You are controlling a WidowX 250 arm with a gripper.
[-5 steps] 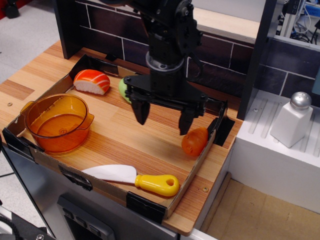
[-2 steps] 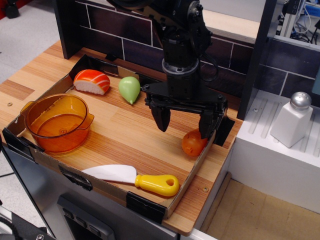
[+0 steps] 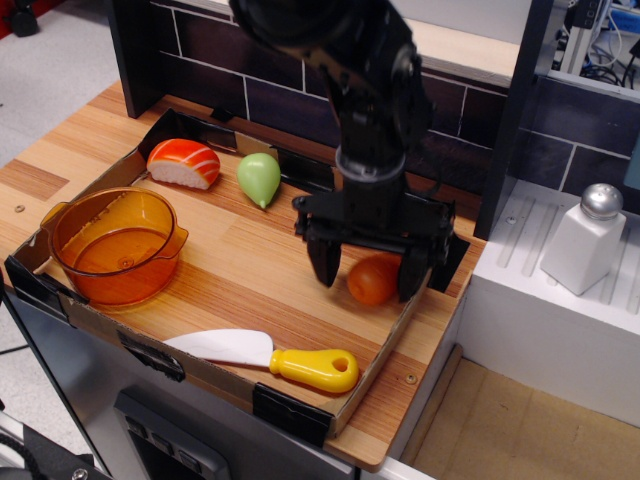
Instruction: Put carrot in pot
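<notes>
My gripper grips the carrot's rounded sides next, to put the carrot (image 3: 374, 283) in the translucent orange pot (image 3: 117, 247).
The carrot (image 3: 374, 283) is a small orange toy lying on the wooden board near the tray's right wall. My gripper (image 3: 368, 278) is open and lowered over it, with one finger (image 3: 323, 264) to its left and the other finger (image 3: 413, 274) close against its right side. The jaws stand wider than the carrot. The pot (image 3: 150, 203) is a round translucent orange pot with side handles at the tray's left end, well apart from the gripper, with nothing inside it.
An orange-and-white sushi piece (image 3: 183, 162) and a pale green pear toy (image 3: 259, 178) lie at the back. A toy knife (image 3: 300, 362) with a yellow handle lies along the front. A low cardboard tray wall (image 3: 395, 335) rings the board. A salt shaker (image 3: 585, 240) stands on the white counter at right.
My gripper has moved right and down from the middle of the board until it straddles the carrot. The carrot has shifted a little to the left. The jaws have stayed open.
</notes>
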